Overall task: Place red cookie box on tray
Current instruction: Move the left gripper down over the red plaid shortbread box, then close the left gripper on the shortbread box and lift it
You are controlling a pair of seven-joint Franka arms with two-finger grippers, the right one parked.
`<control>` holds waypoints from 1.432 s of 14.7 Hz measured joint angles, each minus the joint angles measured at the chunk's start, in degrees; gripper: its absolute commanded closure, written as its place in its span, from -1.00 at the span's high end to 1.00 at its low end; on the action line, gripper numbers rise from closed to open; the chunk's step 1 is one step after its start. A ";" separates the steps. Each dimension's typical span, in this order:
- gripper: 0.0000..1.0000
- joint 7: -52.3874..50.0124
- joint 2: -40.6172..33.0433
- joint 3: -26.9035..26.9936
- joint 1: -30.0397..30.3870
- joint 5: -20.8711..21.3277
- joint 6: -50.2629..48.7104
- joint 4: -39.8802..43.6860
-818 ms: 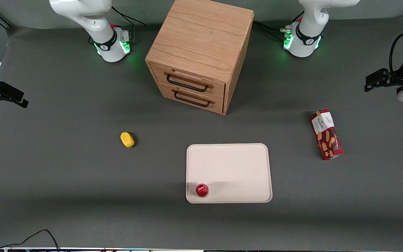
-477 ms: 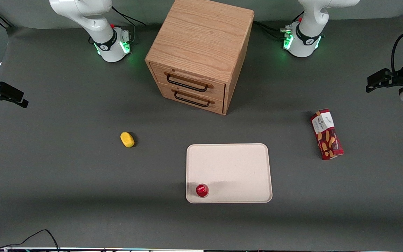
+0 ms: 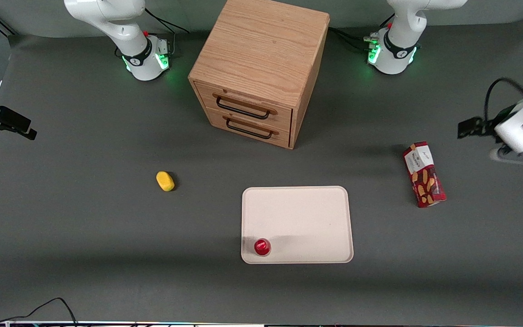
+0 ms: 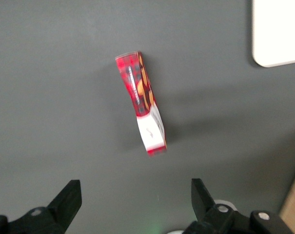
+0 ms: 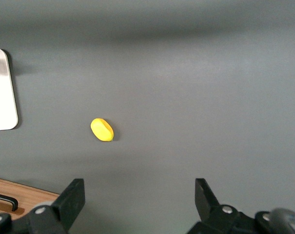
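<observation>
To place the red cookie box on the tray (image 3: 307, 213), my left gripper will next grab the box by its white label end (image 3: 419, 158).
The red cookie box (image 3: 424, 175) lies flat on the grey table toward the working arm's end, well apart from the tray (image 3: 307, 213). In the left wrist view the box (image 4: 141, 102) lies on its side with the white label end nearest the fingers, and a corner of the tray (image 4: 279, 34) shows. My left gripper (image 3: 518, 136) hovers above the table beside the box, farther toward the table's end. In the left wrist view the gripper (image 4: 136, 195) is open and empty, with the box just ahead of the fingertips.
A small round red cap (image 3: 262, 246) stands on the tray's near corner. A yellow object (image 3: 165, 180) lies toward the parked arm's end. A wooden two-drawer cabinet (image 3: 261, 68) stands farther from the front camera than the tray.
My left gripper has moved in from the table's end toward the cookie box and nearer to the front camera. The box, the tray and the cap have not moved.
</observation>
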 measured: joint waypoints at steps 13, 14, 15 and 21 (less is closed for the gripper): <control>-0.96 -5.51 15.08 0.53 0.35 -7.80 42.06 -19.50; -1.00 -5.51 15.19 0.53 0.35 -7.82 42.20 -19.68; -1.00 -5.51 15.15 0.53 0.35 -7.82 42.20 -19.67; -1.00 -6.93 12.00 0.02 0.07 -7.92 36.33 -18.49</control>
